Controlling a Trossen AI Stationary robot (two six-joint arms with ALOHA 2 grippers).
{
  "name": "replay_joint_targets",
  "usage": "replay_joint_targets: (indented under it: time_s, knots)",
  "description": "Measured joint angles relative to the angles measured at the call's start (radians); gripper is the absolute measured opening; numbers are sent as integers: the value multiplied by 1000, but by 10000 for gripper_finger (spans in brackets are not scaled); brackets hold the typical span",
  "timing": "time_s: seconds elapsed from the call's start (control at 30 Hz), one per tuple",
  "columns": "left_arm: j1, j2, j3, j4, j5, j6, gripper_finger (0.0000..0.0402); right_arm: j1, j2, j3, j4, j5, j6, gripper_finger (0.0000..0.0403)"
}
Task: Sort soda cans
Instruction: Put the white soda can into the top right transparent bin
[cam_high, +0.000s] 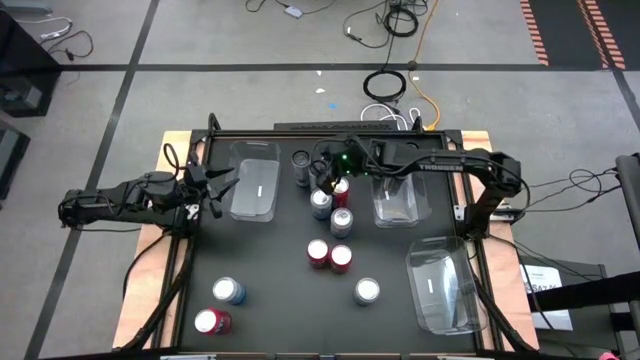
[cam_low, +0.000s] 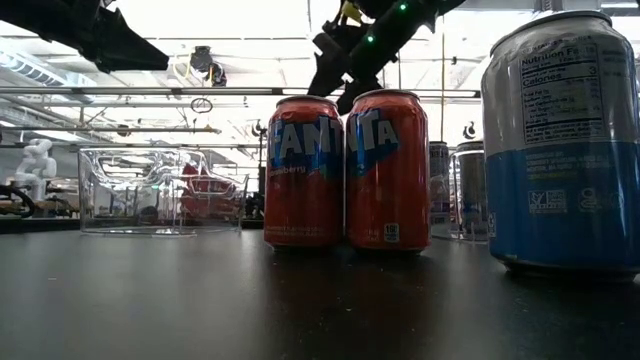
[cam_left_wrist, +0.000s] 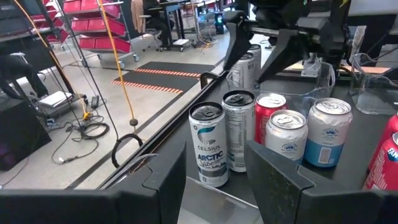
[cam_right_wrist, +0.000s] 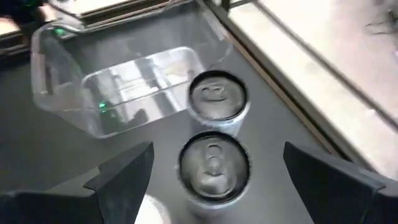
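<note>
The robot's right gripper next needs to grab the grey can by its round side (cam_right_wrist: 214, 204) to sort it into the clear tray.
The soda cans stand upright on their bases on the black table. A cluster (cam_high: 325, 195) sits at the middle far part: dark grey cans (cam_left_wrist: 208, 143), a red one (cam_left_wrist: 268, 115) and blue-and-silver ones (cam_left_wrist: 328, 130). Two red cans (cam_low: 345, 170) stand together nearer. My right gripper (cam_high: 327, 172) hovers open above the cluster's far end, its fingers wide on either side of a black-topped can (cam_right_wrist: 213, 165), with another (cam_right_wrist: 216, 99) just beyond. My left gripper (cam_high: 222, 185) is part open at the table's left side, pointing level toward the cluster.
Three clear trays lie on the table: one far left (cam_high: 255, 185) beside my left gripper, one right of the cluster (cam_high: 400, 200), one near right (cam_high: 440, 290). Two cans stand near left (cam_high: 228, 291) (cam_high: 210, 322), and a single one near middle (cam_high: 366, 291). Bare table lies between them.
</note>
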Motion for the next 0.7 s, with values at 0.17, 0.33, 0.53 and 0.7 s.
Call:
replay_joint_targets:
  time_s: [0.17,0.33,0.53,0.7]
  knots:
    - [0,0,0,0,0,0,171,-6,46,0,-63,-22,23,352]
    - [0,0,0,0,0,0,171,-15,87,1,-55,-24,24,352]
    - [0,0,0,0,0,-1,171,-25,131,0,-41,-25,23,352]
    - [0,0,0,0,0,-1,171,-27,155,0,12,-25,22,352]
